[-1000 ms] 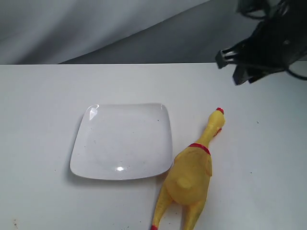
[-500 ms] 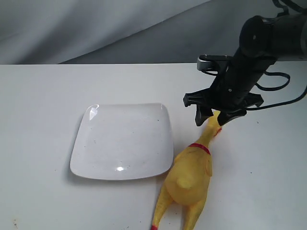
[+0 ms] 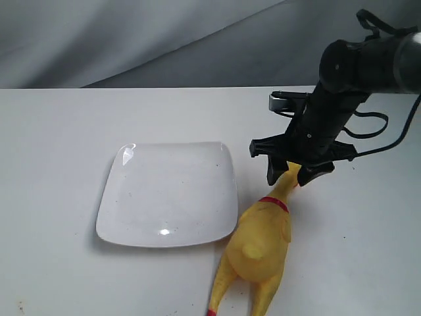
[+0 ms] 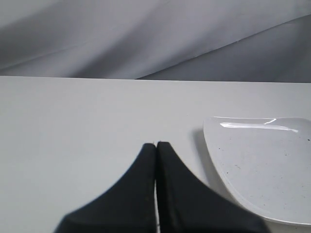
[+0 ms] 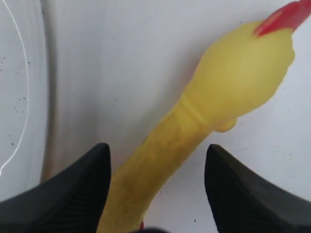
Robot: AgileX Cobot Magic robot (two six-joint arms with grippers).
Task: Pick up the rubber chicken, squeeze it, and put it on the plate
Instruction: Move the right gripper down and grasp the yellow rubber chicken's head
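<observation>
The rubber chicken's plump body [image 3: 257, 240] will stay free to squeeze, as my right gripper will next grab the chicken by its neck [image 3: 283, 187].
The yellow rubber chicken [image 3: 258, 253] lies on the white table just right of the white square plate [image 3: 168, 194], red collar above its body, feet at the bottom edge. My right gripper [image 3: 289, 176] hangs open over its neck and hides the head in the exterior view. In the right wrist view the chicken's neck [image 5: 160, 155] runs between the two spread fingers [image 5: 77, 187], nearer one of them, with the head and red comb [image 5: 286, 14] beyond. The right gripper [image 5: 158, 148] is not closed on it. My left gripper [image 4: 156, 144] is shut and empty, beside the plate [image 4: 262, 165].
A grey fabric backdrop [image 3: 131, 39] hangs behind the table. A cable loops off the right arm [image 3: 368, 66]. The plate's rim [image 5: 24, 97] shows beside the chicken in the right wrist view.
The right arm came down from the upper right corner over the chicken's head and neck, then sank a little lower. The chicken and plate stayed put.
</observation>
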